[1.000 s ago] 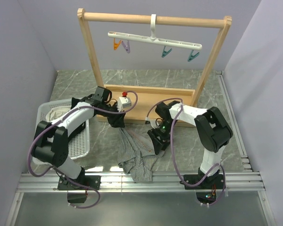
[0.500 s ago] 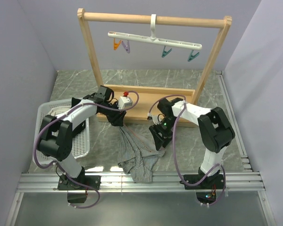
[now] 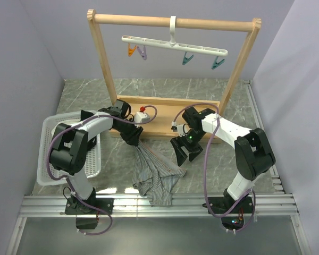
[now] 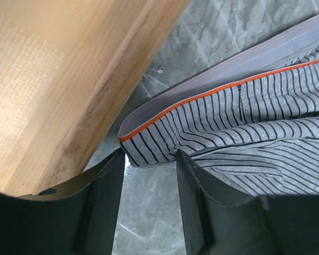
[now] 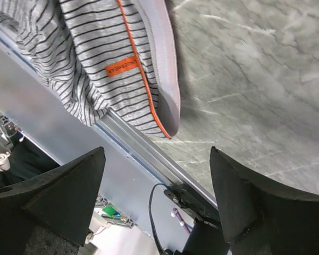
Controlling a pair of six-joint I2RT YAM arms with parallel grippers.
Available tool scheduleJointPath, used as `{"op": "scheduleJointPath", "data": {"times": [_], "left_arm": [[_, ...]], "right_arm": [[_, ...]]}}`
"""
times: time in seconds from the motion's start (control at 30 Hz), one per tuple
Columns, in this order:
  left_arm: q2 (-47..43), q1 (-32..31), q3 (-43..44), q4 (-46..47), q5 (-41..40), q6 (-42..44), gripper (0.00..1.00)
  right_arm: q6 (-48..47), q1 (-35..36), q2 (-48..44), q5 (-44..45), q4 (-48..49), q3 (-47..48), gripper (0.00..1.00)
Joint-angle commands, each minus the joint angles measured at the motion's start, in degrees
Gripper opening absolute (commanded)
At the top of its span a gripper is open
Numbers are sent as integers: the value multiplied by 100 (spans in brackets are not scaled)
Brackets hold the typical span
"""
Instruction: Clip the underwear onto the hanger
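Observation:
The waistband corner lies between my left gripper's fingers and closing now would catch the waistband's fold, so it is time to close on the waistband corner.
The underwear (image 3: 154,178), grey with dark stripes and an orange-edged waistband, lies crumpled on the marble floor, one corner drawn up toward the wooden base. My left gripper (image 3: 134,141) is low at that corner. In the left wrist view its jaws (image 4: 149,154) stand apart, and the waistband corner (image 4: 149,143) lies between the tips. My right gripper (image 3: 187,155) is wide open and empty, just right of the cloth. The other waistband corner (image 5: 165,106) lies ahead of its jaws (image 5: 157,151). The white hanger (image 3: 175,45) hangs from the top bar with its orange, purple and teal clips.
The big wooden frame (image 3: 103,69) stands at the back, and its base board (image 4: 58,79) is right beside my left fingers. A white basket (image 3: 90,159) holding whitish cloth sits at the left. A small white device with a red top (image 3: 141,113) is part of my left wrist. Metal rails (image 3: 159,204) run along the near edge.
My right gripper has moved right and away from the underwear's edge, with its jaws spread. My left arm's elbow has swung inward, while its gripper stays at the cloth corner.

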Motion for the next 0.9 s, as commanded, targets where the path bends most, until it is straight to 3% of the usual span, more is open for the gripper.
{"op": "scheduleJointPath", "data": {"times": [0.0,0.1,0.13,0.2,0.23,0.27,0.73,0.83,0.87], "left_arm": [[21,-73,220,88,181,-190,48],[65,-100,220,246,182,-348,39],[82,-100,220,256,164,-436,28],[91,-83,237,308,164,-576,17],[100,-74,229,343,86,-621,5],[74,-65,220,352,41,-674,1],[30,-21,-53,475,-108,-903,0],[-5,-21,-53,475,-38,-903,0],[-31,-21,-44,484,-12,-920,0]], "right_arm": [[110,-21,-63,160,-28,-1,87],[-13,-30,201,81,-177,112,87],[-74,-30,245,11,-230,122,86],[-145,-39,307,-77,-283,148,86],[-224,-39,324,-182,-292,157,86],[-268,-39,351,-209,-327,183,87],[-752,-56,1282,-762,-512,210,75],[-752,-100,1353,-1043,-520,306,67],[-734,-118,1344,-1114,-503,385,57]]}}
